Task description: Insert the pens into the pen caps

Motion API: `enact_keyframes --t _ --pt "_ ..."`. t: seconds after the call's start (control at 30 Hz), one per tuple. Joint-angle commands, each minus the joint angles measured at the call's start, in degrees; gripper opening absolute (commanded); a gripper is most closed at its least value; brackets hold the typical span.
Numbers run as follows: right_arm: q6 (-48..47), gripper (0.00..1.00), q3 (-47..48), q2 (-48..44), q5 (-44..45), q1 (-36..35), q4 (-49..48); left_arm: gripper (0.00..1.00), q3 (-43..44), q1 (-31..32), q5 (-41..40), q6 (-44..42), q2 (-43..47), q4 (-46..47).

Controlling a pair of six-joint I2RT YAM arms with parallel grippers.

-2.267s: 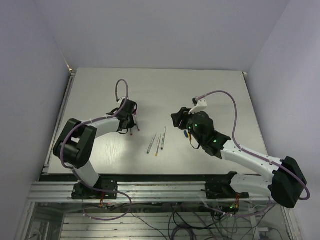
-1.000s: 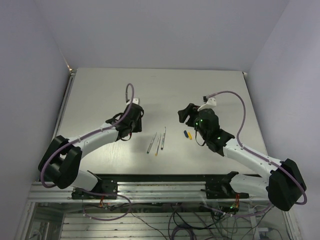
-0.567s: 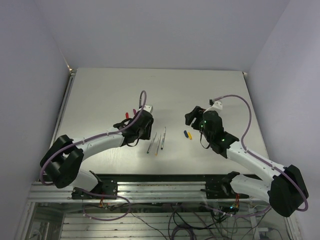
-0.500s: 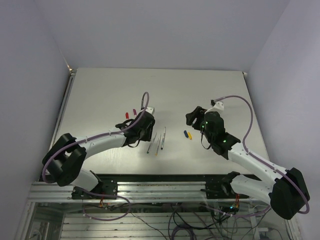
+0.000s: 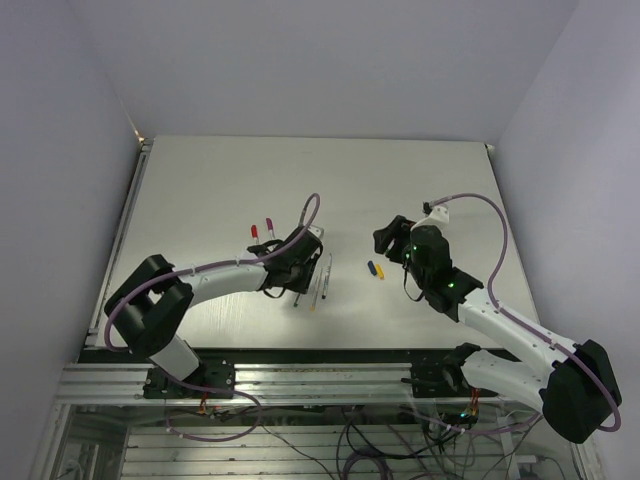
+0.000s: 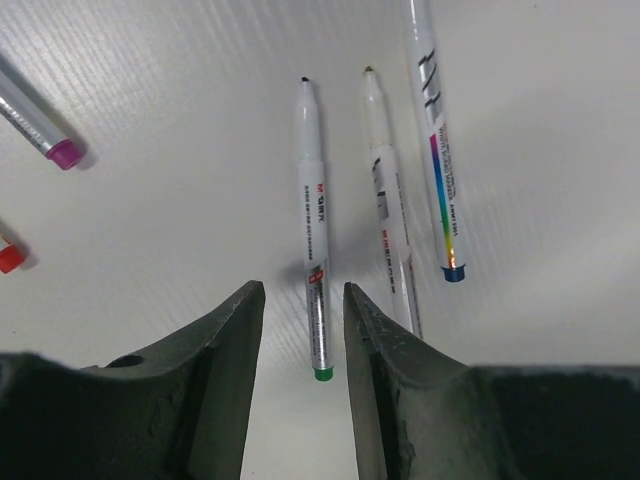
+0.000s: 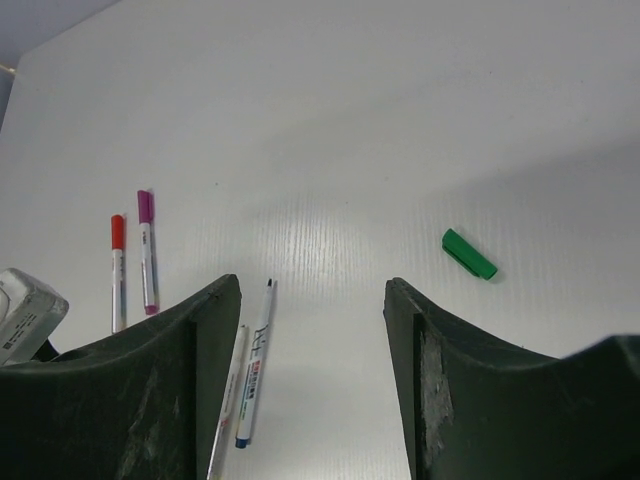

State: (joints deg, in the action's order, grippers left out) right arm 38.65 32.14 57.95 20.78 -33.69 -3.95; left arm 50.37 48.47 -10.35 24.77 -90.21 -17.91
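The left gripper grabs the green-ended pen (image 6: 312,230) by its rear half next, which leaves the pen's tip end free to insert into the green cap.
Three uncapped pens lie side by side: a green-ended pen (image 6: 312,230), a middle pen (image 6: 385,200) (image 5: 315,287) and a blue-ended pen (image 6: 437,150) (image 7: 255,370). My left gripper (image 6: 300,320) (image 5: 293,268) hangs open just above them. The green-ended pen's rear end lies between its fingers, untouched. A red-capped pen (image 5: 254,232) (image 7: 117,270) and a magenta-capped pen (image 5: 268,226) (image 7: 146,250) lie to the left. Blue cap (image 5: 372,268) and yellow cap (image 5: 379,271) sit together. My right gripper (image 7: 312,300) (image 5: 386,237) is open and empty, with the green cap (image 7: 469,254) ahead on its right.
The white table (image 5: 200,180) runs out to walls on the left, back and right. An aluminium rail (image 5: 300,380) with the arm bases borders the near edge. Purple cables loop above both wrists.
My left arm has swung right, away from the red and magenta capped pens left on the table, to the three loose pens. The right gripper drew back a little, uncovering the blue and yellow caps.
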Motion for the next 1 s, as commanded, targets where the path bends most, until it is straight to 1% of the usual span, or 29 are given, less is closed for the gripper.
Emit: enact_keyframes --t 0.0,0.4,0.5,0.73,0.8,0.83,0.93,0.97 --pt "0.63 0.59 -1.01 -0.19 -0.12 0.24 -0.71 0.48 2.10 0.84 2.47 -0.99 -1.52 -1.49" --pt "0.80 0.58 -1.85 0.01 -0.47 0.27 -1.77 0.48 3.41 1.51 0.15 -1.64 -6.05 -4.22" --pt "0.81 0.58 -1.74 0.07 -0.34 0.25 -1.68 0.45 4.17 1.71 -0.35 -1.72 -7.22 -5.55" --pt "0.97 0.57 -1.83 0.27 -0.46 0.24 -1.95 0.44 4.96 1.96 -1.00 -1.21 -9.87 -7.43" --pt "0.91 0.57 -1.84 0.37 -0.39 0.26 -1.87 0.40 4.69 1.97 0.19 -1.00 -10.41 -7.17" --pt "0.90 0.57 -1.88 0.42 -0.39 0.22 -1.74 0.36 4.59 1.98 0.82 -0.92 -10.68 -7.06" --pt "0.64 0.57 -1.69 0.55 0.05 0.22 -1.06 0.20 3.74 1.92 2.10 -0.47 -11.56 -6.64" --pt "0.57 0.57 -1.60 0.64 0.44 0.25 -0.72 0.11 3.42 1.97 2.52 -0.43 -11.83 -6.31"
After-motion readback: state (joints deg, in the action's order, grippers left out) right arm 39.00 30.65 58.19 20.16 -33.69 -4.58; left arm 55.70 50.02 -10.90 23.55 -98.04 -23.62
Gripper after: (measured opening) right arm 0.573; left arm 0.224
